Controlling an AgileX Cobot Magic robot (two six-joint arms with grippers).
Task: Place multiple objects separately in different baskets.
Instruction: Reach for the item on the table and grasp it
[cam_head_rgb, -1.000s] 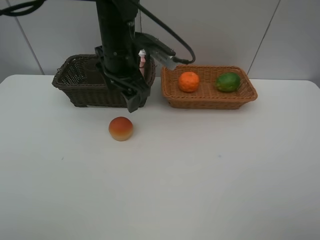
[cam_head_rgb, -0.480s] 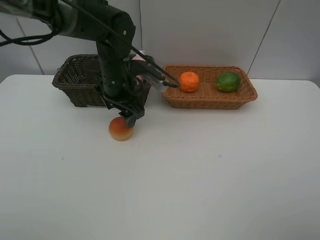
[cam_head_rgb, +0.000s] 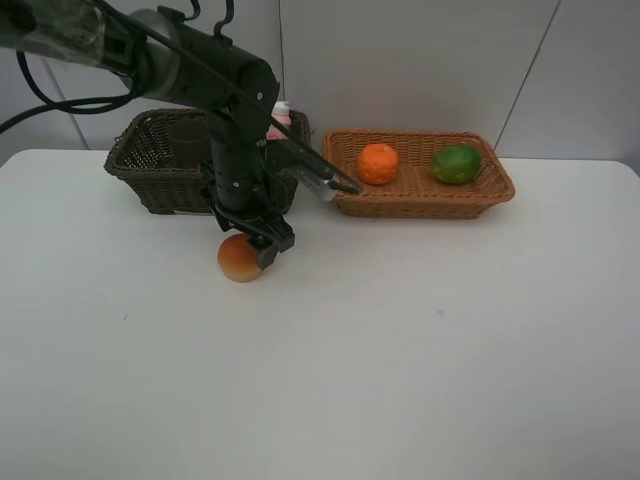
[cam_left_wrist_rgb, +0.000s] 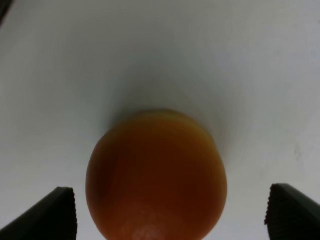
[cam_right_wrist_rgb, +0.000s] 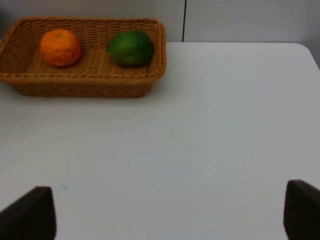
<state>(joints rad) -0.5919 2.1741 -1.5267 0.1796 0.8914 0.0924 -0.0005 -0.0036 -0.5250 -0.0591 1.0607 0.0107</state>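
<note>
My left gripper moves lower first, as its spread fingers stand near the peach's top (cam_head_rgb: 236, 238). It would miss the full sides of the peach (cam_head_rgb: 238, 264) if it closed now.
A red-yellow peach (cam_head_rgb: 238, 264) lies on the white table in front of the dark brown basket (cam_head_rgb: 150, 165). My left gripper (cam_head_rgb: 262, 246) has come down over it and is open. In the left wrist view the peach (cam_left_wrist_rgb: 156, 175) sits between the two spread fingertips (cam_left_wrist_rgb: 56, 214), neither one touching it. A pink bottle (cam_head_rgb: 281, 118) with a white cap peeks out of the dark basket behind the arm. The orange (cam_head_rgb: 378, 163) and the green fruit (cam_head_rgb: 456, 163) lie in the light tan basket (cam_head_rgb: 420, 200). My right gripper (cam_right_wrist_rgb: 167, 212) is open and empty above bare table; the exterior view does not show it.
The two baskets stand side by side along the table's far edge against the wall. The left arm's cable and camera mount (cam_head_rgb: 320, 180) hang over the gap between them. The right wrist view looks at the tan basket (cam_right_wrist_rgb: 90, 82) from across the table.
The left arm swung forward from above the dark basket and lowered onto the peach, its open fingers now on either side of it. The fruits have not moved.
</note>
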